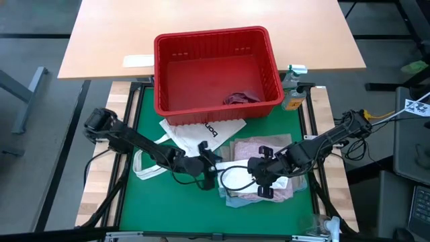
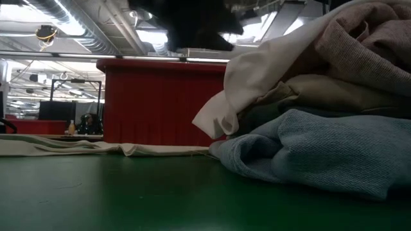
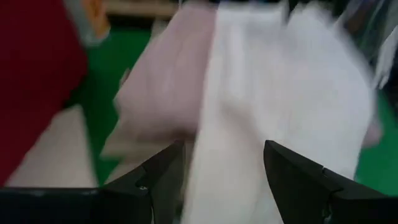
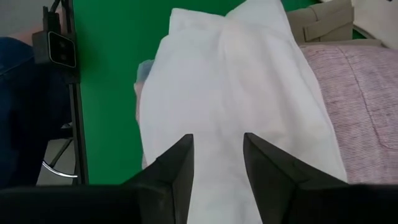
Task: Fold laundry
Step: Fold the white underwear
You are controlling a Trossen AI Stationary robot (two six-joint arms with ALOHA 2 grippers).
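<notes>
The white piece hangs over the stack (image 1: 238, 176) with one edge dangling loose. Next, my left gripper takes the white piece by that hanging edge (image 1: 220, 176).
A stack of folded laundry lies on the green mat, with a mottled pink piece (image 1: 252, 148) high up, a beige one (image 2: 321, 86) under it and a light blue one (image 2: 321, 147) at the bottom. A small white piece (image 4: 236, 93) is draped over the stack, and one edge (image 2: 218, 122) hangs down its side. My right gripper (image 4: 216, 155) is over the stack and part open above this white piece. My left gripper (image 3: 224, 168) is open at the stack's left side (image 1: 213, 161), both fingers above the white cloth (image 3: 273, 93). A maroon garment (image 1: 240, 98) lies in the red basket. My right gripper has its two fingers apart above the white piece, coming steeply from above. The cloth lies on the stack. Whether my left gripper touches the white cloth I cannot tell.
The red slotted basket (image 1: 215, 67) stands at the mat's far edge. A white tote bag with black lettering (image 1: 195, 134) lies flat left of the stack. A spray bottle (image 1: 292, 87) stands at the basket's right. Bare green mat (image 1: 175, 202) shows near the front left.
</notes>
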